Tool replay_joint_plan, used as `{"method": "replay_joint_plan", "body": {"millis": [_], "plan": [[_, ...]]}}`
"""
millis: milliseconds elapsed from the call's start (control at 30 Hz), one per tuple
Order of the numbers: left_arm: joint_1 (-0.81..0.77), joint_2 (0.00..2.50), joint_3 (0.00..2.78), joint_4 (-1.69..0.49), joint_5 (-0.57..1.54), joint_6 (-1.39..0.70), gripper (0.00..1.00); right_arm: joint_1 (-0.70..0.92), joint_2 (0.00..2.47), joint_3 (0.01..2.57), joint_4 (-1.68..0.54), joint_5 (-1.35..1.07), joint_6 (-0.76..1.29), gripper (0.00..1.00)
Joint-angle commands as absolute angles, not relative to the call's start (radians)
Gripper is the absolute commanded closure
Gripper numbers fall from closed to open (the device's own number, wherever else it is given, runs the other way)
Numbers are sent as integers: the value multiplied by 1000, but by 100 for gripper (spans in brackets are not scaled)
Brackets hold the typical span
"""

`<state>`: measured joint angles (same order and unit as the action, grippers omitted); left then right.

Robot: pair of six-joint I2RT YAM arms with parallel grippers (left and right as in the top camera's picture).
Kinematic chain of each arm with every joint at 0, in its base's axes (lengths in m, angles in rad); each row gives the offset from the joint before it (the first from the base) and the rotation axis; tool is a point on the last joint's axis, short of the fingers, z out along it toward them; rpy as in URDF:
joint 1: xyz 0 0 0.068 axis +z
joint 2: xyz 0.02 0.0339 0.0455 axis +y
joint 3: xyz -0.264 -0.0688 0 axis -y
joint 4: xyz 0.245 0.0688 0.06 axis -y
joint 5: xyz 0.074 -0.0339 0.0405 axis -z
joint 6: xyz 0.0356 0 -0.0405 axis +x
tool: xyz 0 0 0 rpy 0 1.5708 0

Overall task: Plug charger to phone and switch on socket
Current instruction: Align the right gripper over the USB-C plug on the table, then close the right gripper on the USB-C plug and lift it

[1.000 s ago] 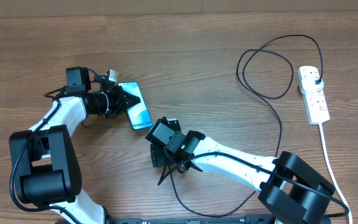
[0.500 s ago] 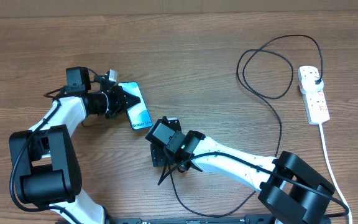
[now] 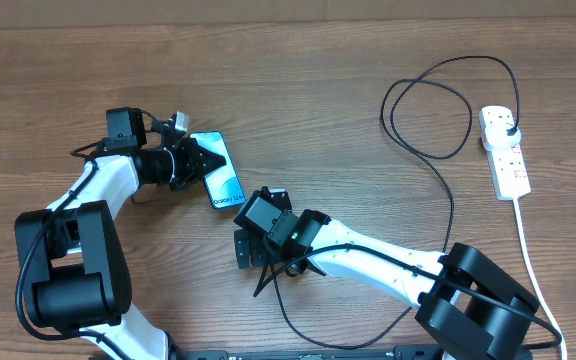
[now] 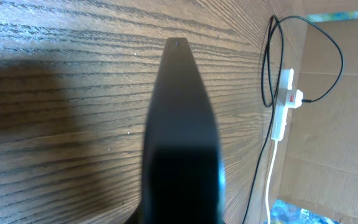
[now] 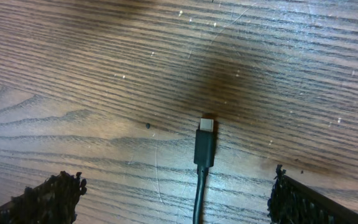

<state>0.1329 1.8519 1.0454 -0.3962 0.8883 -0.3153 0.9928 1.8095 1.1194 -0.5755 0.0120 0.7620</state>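
The right gripper's wide-set fingers stop above the cable in the right wrist view, so the right gripper needs to move lower before it closes on the cable.
The phone (image 3: 225, 176), with a light blue screen, lies at a slant on the wood table, left of centre. My left gripper (image 3: 196, 160) is shut on its left edge. In the left wrist view the phone (image 4: 182, 130) is a dark edge-on shape filling the middle. The charger, a thin black cable (image 3: 452, 215), runs from a white plug in the white socket (image 3: 505, 155) in loops to its small plug tip (image 5: 205, 138). The tip lies flat on the table. My right gripper (image 5: 176, 202) is open, one finger on each side of the cable, just behind the tip.
The socket's thick white cord (image 3: 534, 270) runs down the right side to the table's front edge. The socket (image 4: 284, 102) and cable loop also show in the left wrist view. Cardboard stands behind the table.
My right gripper has opened wider over the cable tip. The left arm and the phone have not moved.
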Motion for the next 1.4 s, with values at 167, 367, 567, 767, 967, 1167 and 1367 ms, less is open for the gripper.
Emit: {"method": "replay_joint_plan", "body": {"millis": [167,367,567,767,967,1167,1367], "plan": [[136,1831,1044,-392,913,-310,96,996,1811,1111,-569,25,763,0],[136,1831,1044,-392,913,-310,96,996,1811,1111,-569,25,763,0],[136,1831,1044,-392,913,-310,96,996,1811,1109,-568,26,763,0],[136,1831,1044,-392,913,-310,96,995,1811,1065,-521,26,785,0],[136,1831,1044,-392,912,-310,96,995,1811,1032,-482,25,812,0],[136,1831,1044,-392,909,-310,96,996,1811,1032,-470,27,812,1],[136,1831,1044,-392,909,-310,96,1002,1819,1032,-468,42,812,21]]}}
